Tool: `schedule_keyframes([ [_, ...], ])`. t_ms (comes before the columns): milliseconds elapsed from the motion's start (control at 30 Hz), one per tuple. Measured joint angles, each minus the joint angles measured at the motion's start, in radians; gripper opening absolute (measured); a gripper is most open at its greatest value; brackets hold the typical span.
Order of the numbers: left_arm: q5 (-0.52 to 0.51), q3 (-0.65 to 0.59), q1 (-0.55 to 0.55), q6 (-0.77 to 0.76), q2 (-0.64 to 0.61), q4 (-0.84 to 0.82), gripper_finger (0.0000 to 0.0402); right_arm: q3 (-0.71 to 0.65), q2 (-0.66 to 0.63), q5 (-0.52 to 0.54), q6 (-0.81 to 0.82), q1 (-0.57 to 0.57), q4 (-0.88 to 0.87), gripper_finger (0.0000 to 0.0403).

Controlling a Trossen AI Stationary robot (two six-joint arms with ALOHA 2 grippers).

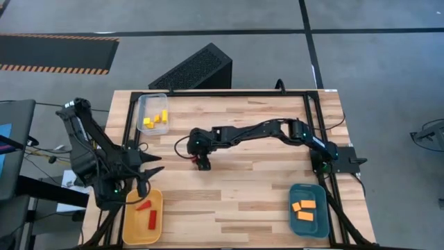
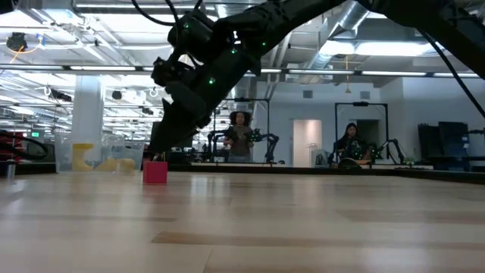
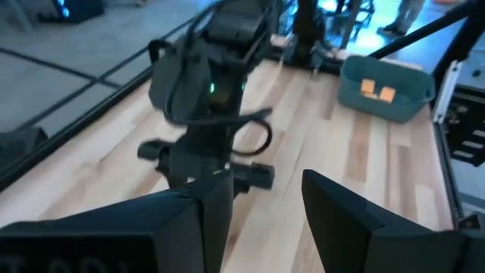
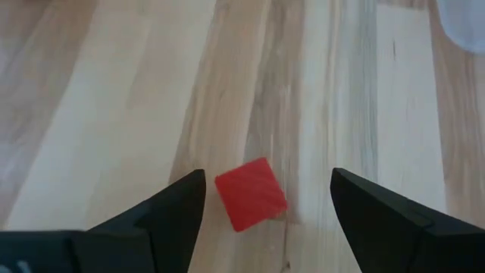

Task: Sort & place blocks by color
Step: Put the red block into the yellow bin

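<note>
The fingers of the robot's right gripper are above the small red block's top (image 4: pixel 251 194) and would miss the block if they closed now, so the gripper needs to go lower before it closes.
A small red block (image 4: pixel 250 194) rests flat on the wooden table (image 1: pixel 243 201) near its middle, and it also shows in the low view (image 2: pixel 155 172). My right gripper (image 4: pixel 267 176) hangs just above it, slanting down and open, with one finger on either side of the block and clear of it. My left gripper (image 1: pixel 156 165) is open and holds nothing, raised at the table's left edge above the far end of the yellow tray (image 1: pixel 132 229). That tray holds two red blocks (image 1: pixel 152 219).
A clear tray (image 1: pixel 142 104) with yellow blocks (image 1: pixel 157 121) stands at the far left. A teal tray (image 1: pixel 319 219) with orange blocks (image 1: pixel 303 210) stands at the near right. A dark frame runs along the table's edges. People stand in the room beyond.
</note>
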Motion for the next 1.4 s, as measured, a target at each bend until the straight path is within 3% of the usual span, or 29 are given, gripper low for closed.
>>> schedule_keyframes([
  [233, 0.067, -0.023, 0.067, -0.029, 0.001, 0.007, 0.0147, -0.002, 0.047, -0.072, -0.046, -0.006, -0.005, 0.0306],
  [633, 0.063, -0.023, 0.105, -0.073, 0.0, 0.04, 0.0147, 0.008, 0.068, -0.051, 0.008, 0.017, 0.011, 0.0299],
  [800, 0.061, -0.023, 0.122, -0.074, 0.0, 0.039, 0.0147, 0.008, 0.068, -0.022, 0.112, 0.007, -0.027, 0.0256],
  [1067, 0.063, -0.023, 0.175, -0.216, -0.001, 0.037, 0.0147, 0.007, 0.028, -0.051, 0.282, -0.001, -0.079, 0.0118],
  [1400, 0.102, 0.023, 0.211, -0.298, -0.033, 0.021, 0.0147, -0.029, -0.139, -0.071, 0.287, 0.003, -0.051, 0.0119],
])
